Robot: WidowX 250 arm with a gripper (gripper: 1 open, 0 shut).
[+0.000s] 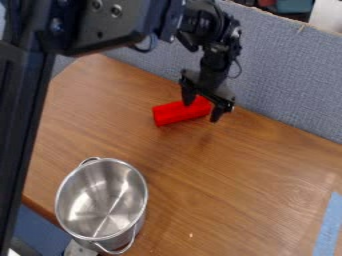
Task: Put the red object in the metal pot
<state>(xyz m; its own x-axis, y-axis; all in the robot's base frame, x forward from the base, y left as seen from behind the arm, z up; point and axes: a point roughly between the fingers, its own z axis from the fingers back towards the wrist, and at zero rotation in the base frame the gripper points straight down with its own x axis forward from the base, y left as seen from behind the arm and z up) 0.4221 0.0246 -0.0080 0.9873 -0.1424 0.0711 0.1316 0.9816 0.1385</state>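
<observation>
My gripper grabs the red object by its end (203, 104) next, to put it in the metal pot (102, 204).
The red object (177, 112) is a small bright red block lying on the wooden table (241, 170), toward the back. My gripper (202, 104) points down right over the block's right end, open, one finger on either side of it. Whether the fingers touch the block I cannot tell. The metal pot (102, 204) stands empty near the table's front left corner, shiny inside, well apart from the block and the gripper.
A blue-grey fabric wall (287, 70) runs along the table's back edge just behind the gripper. The black arm (120, 25) reaches in from the upper left. The table runs on out of the picture at the right, with a light blue strip on it.
</observation>
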